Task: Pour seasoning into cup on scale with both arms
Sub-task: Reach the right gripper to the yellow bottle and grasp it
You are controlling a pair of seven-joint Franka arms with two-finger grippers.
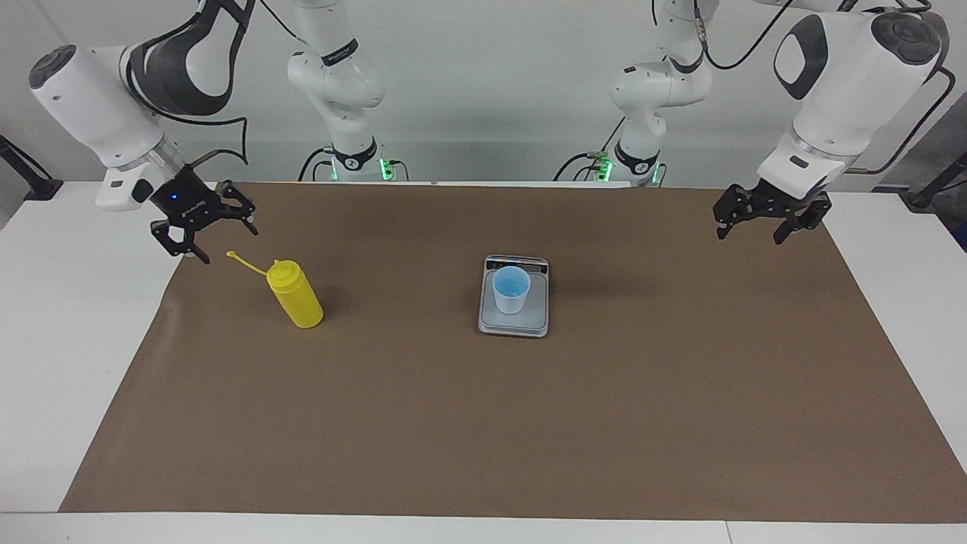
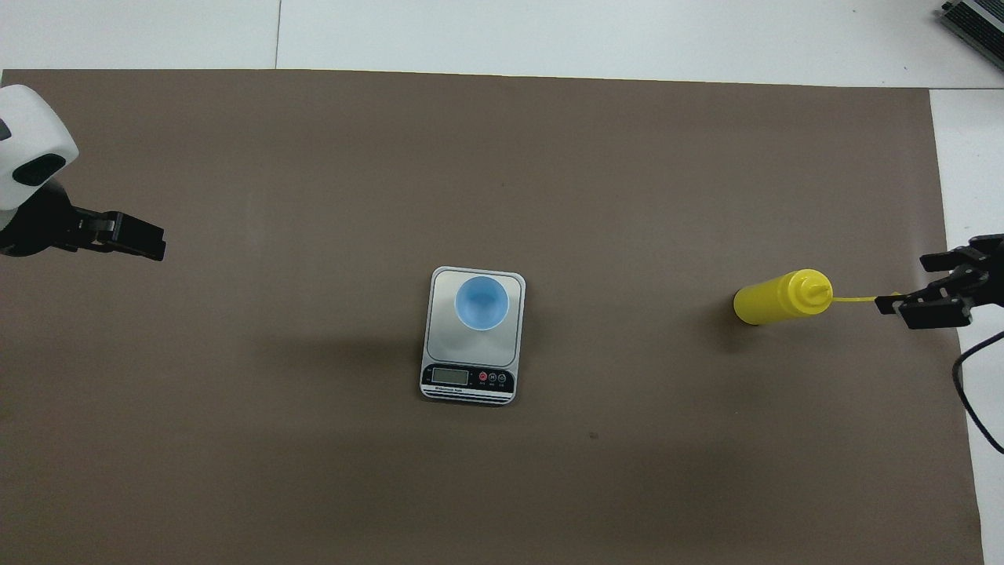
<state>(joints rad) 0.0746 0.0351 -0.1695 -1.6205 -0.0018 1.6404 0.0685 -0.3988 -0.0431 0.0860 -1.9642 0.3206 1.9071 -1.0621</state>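
The right gripper grabs the yellow bottle by its neck end (image 2: 809, 292) next. Then it pours seasoning into the pale blue cup (image 2: 481, 303).
The yellow seasoning bottle (image 1: 297, 296) (image 2: 780, 297) stands upright on the brown mat toward the right arm's end of the table. Its cap strap sticks out toward my right gripper (image 1: 219, 240) (image 2: 910, 286), which hangs open in the air beside the bottle, apart from it. The pale blue cup (image 1: 511, 289) (image 2: 481, 303) stands upright on the silver-grey scale (image 1: 516, 323) (image 2: 471, 353) at mid-table. The scale's display strip lies on the edge nearer the robots. My left gripper (image 1: 749, 236) (image 2: 153, 239) hangs open and empty over the mat at the left arm's end.
A brown mat (image 1: 483, 423) covers most of the white table (image 1: 68, 317). Nothing else lies on it. Cables hang from both arms near the table's ends.
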